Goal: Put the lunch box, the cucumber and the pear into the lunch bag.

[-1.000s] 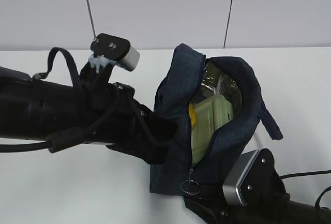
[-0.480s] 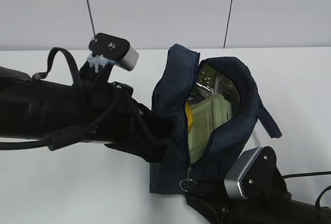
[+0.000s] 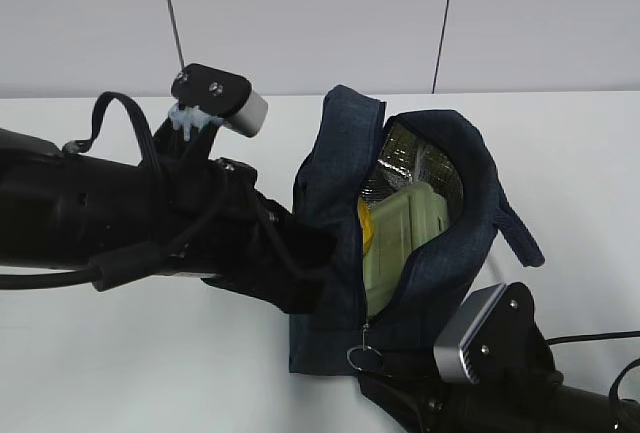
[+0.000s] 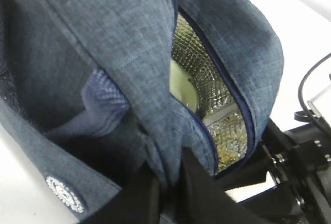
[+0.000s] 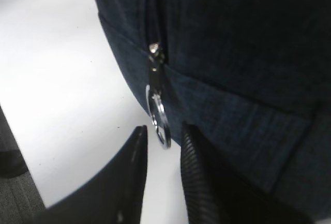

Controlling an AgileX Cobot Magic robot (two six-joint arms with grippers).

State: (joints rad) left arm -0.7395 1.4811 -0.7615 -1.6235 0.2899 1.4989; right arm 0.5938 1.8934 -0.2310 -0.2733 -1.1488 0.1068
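Observation:
The zipper slider (image 3: 365, 333) sits tight against the navy cloth, so the right gripper grabs the metal ring pull by its free-hanging lower end (image 3: 367, 369) next.
The navy lunch bag (image 3: 430, 263) stands open on the white table, showing its silver foil lining (image 4: 220, 113). Inside it the lunch box (image 3: 400, 238) with its sage-green lid stands on end, and the yellow pear (image 3: 366, 231) is wedged at its left. The cucumber is out of view. My left gripper (image 4: 169, 182) is shut on a fold of the bag's left flap (image 3: 335, 183) and holds it aside. At the bag's lower front, my right gripper (image 5: 163, 133) is open. The lower end of the zipper's ring pull (image 5: 158, 113) hangs between its fingertips, unclamped.
The left arm (image 3: 120, 223) lies across the table's left half, its cable looping above it. The right arm's wrist camera (image 3: 470, 338) sits by the bag's lower right corner. The bag's strap (image 3: 520, 233) hangs off its right side. A white wall stands behind the table.
The left gripper has drawn the bag's left flap a little to the left, widening the mouth. The right gripper has barely shifted beside the ring pull.

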